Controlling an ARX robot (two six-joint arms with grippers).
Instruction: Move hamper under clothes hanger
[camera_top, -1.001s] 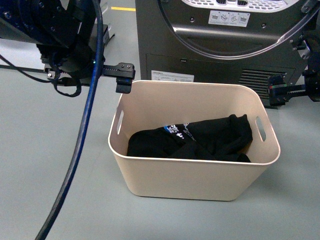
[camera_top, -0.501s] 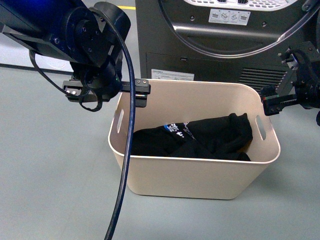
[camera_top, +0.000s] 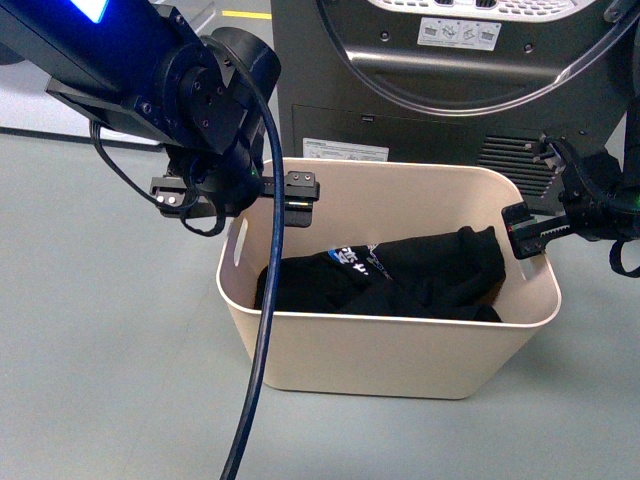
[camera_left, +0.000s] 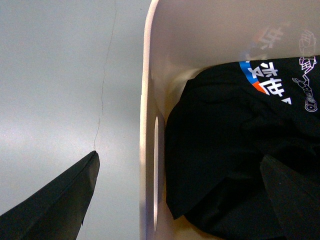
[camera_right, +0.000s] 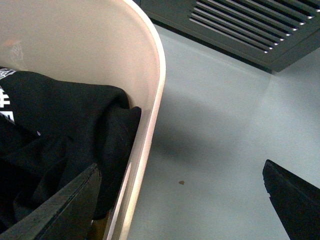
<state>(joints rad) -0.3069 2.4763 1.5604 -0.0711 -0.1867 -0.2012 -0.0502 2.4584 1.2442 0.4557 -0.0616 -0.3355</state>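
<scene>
My right gripper will next lift the hamper by its short-side rim (camera_top: 540, 280) beside the vent grille and move the hamper (camera_top: 390, 350) under the clothes hanger.
The cream-beige hamper (camera_top: 390, 350) stands on the grey floor and holds a black garment (camera_top: 420, 272) with a blue and white print. My left gripper (camera_top: 300, 190) is open above the hamper's left short side. In the left wrist view (camera_left: 177, 197) one finger is over the floor and the other over the garment (camera_left: 225, 150), with the wall (camera_left: 148, 115) and its slot handle (camera_left: 156, 165) between them. My right gripper (camera_top: 525, 230) is open at the right short side. In the right wrist view (camera_right: 180, 200) it straddles the rim (camera_right: 156, 85). The clothes hanger is out of view.
A dark grey machine (camera_top: 450, 90) with a round door stands just behind the hamper; its vent grille (camera_right: 250, 30) is near my right gripper. A blue cable (camera_top: 262, 340) hangs from my left arm in front of the hamper's left corner. Grey floor (camera_top: 110, 330) surrounds the hamper.
Both grippers have moved inward from outside the hamper's far corners, and each now sits over a short side wall. The hamper and garment have not moved.
</scene>
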